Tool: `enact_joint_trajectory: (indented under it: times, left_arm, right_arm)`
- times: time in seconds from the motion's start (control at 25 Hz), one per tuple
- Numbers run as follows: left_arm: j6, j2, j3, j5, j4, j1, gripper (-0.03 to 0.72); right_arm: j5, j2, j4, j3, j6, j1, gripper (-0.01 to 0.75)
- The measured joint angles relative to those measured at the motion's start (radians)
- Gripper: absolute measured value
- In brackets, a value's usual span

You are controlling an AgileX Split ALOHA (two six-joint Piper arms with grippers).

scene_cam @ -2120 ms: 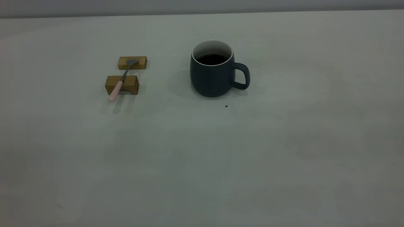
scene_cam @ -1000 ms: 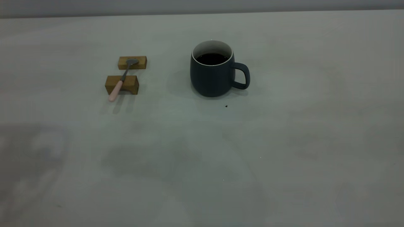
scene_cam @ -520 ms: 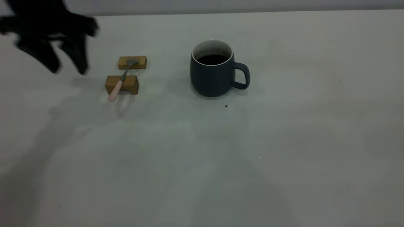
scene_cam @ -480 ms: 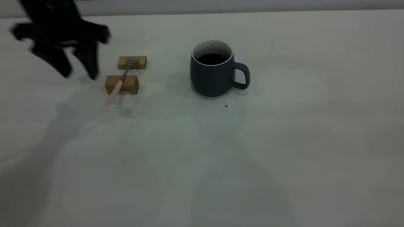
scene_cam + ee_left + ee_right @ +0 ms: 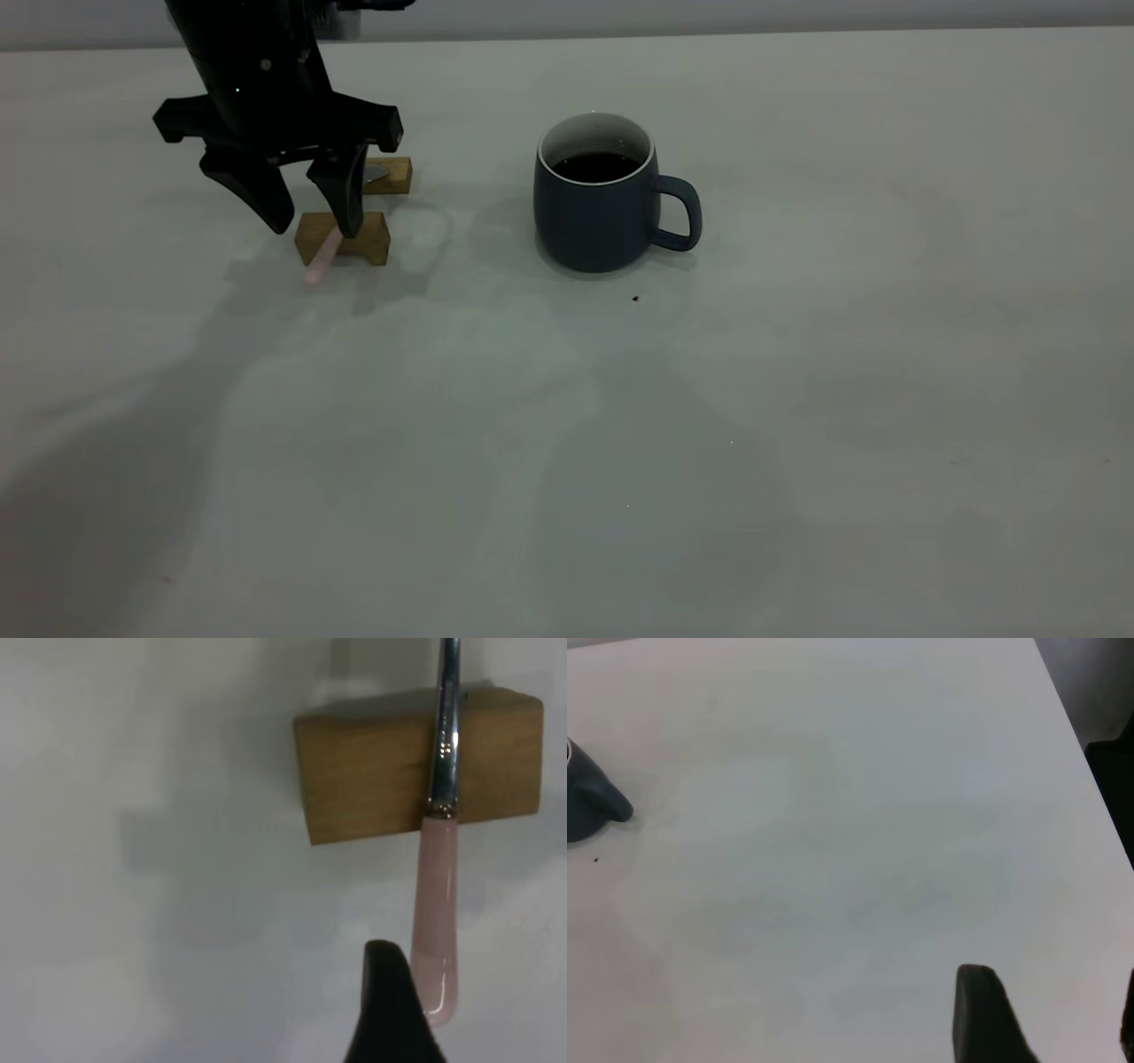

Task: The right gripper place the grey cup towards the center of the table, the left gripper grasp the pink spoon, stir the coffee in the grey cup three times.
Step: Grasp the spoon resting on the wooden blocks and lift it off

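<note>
The left gripper isn't ready to close on the pink handle point(image 5: 322, 260) yet. Its fingers stop above the handle over the wooden block point(image 5: 368, 240) and would miss if they closed now, so the gripper needs to go lower first.
The grey cup point(image 5: 595, 217) stands upright near the table's middle, its handle pointing right, with dark coffee point(image 5: 595, 166) inside. The pink spoon point(image 5: 320, 260) lies across two wooden blocks, and its pink handle overhangs the nearer block. My left gripper point(image 5: 315, 229) hangs open over that handle, one finger on each side. In the left wrist view one black finger point(image 5: 390, 1010) sits just beside the handle's end point(image 5: 438, 921). My right gripper point(image 5: 1054, 1028) is open over bare table, far from the cup point(image 5: 589, 811). It is out of the exterior view.
The nearer wooden block point(image 5: 363, 241) and the farther one point(image 5: 392, 175) hold the spoon off the table point(image 5: 567, 443). A small dark speck point(image 5: 635, 299) lies in front of the cup. The table's edge point(image 5: 1063, 709) runs near the right gripper.
The left arm entered from the upper left, then moved right and down until its open fingers straddle the spoon's handle. Cup, spoon and blocks have not moved.
</note>
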Motion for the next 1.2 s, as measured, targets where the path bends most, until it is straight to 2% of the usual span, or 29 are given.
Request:
enact_joint_trajectory:
  times: [0.72,0.84,0.96,1.04,1.08,1.2]
  left_arm:
    - [-0.038,0.108,-0.004,-0.079,-0.001,0.000,0.547]
    - [-0.039,0.110,-0.004,-0.104,-0.001,0.000,0.468]
    - [-0.039,0.110,-0.004,-0.118,-0.001,0.000,0.292]
    - [-0.040,0.110,-0.004,-0.120,-0.001,0.000,0.140]
    - [-0.040,0.110,-0.004,-0.122,-0.001,0.000,0.120]
    - [-0.040,0.101,-0.004,-0.114,-0.015,0.000,0.124]
  right_arm:
    - [0.000,0.000,0.000,0.000,0.000,0.000,0.406]
    - [0.000,0.000,0.000,0.000,0.000,0.000,0.406]
    - [0.000,0.000,0.000,0.000,0.000,0.000,0.406]
    - [0.000,0.000,0.000,0.000,0.000,0.000,0.406]
    - [0.000,0.000,0.000,0.000,0.000,0.000,0.406]
    - [0.000,0.000,0.000,0.000,0.000,0.000,0.406]
